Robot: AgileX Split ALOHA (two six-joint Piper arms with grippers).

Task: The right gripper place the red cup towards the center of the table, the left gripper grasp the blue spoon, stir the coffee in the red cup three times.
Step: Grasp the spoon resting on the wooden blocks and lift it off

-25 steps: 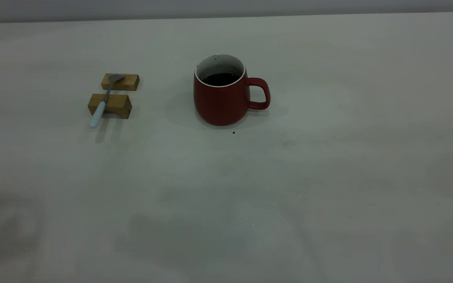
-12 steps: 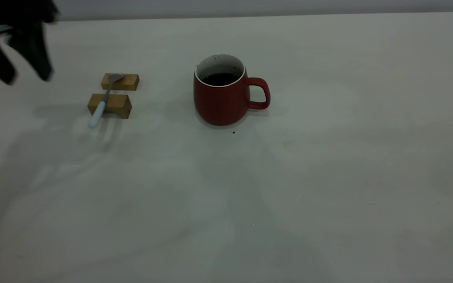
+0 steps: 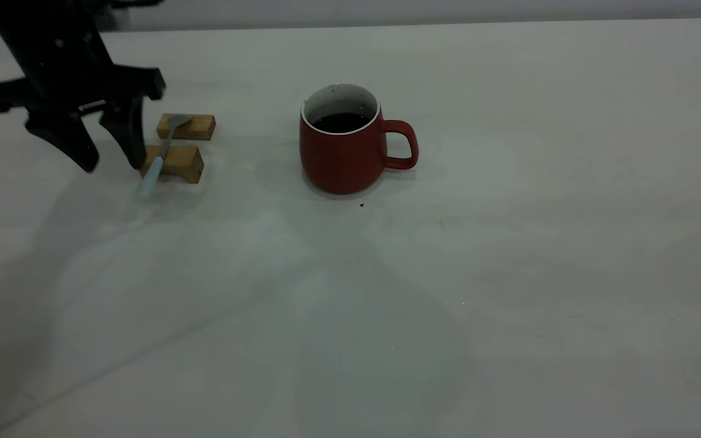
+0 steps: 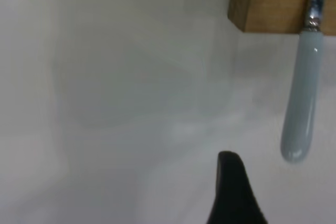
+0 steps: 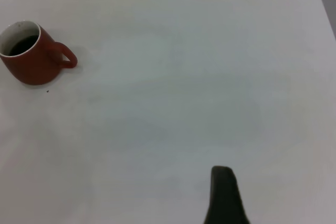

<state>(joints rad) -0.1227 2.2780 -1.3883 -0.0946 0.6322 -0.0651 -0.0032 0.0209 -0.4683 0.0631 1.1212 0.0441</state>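
Note:
Next, my left gripper grabs the blue spoon by its pale handle (image 3: 151,177) to stir the coffee in the red cup (image 3: 341,155).
The red cup (image 3: 341,155) stands upright near the middle of the table (image 3: 509,274), handle to the right, with dark coffee (image 3: 341,123) inside. The blue spoon (image 3: 156,163) lies across two tan wooden blocks (image 3: 171,163), pale handle overhanging the near block. My left gripper (image 3: 112,159) is open, just left of the near block, one finger (image 3: 131,143) close beside the handle. The left wrist view shows the spoon handle (image 4: 302,103) beside one black fingertip (image 4: 231,182), apart from it. The right wrist view has the cup (image 5: 29,56) far off; one black finger (image 5: 224,195) of my right gripper shows, holding nothing.
The second wooden block (image 3: 186,126) carries the spoon's bowl behind the near one. A tiny dark speck (image 3: 361,205) lies in front of the cup. The table's far edge (image 3: 387,23) runs along the top of the exterior view.
My left arm has come in from the upper left and dropped down beside the spoon's handle, fingers spread. Cup, spoon and blocks have stayed put.

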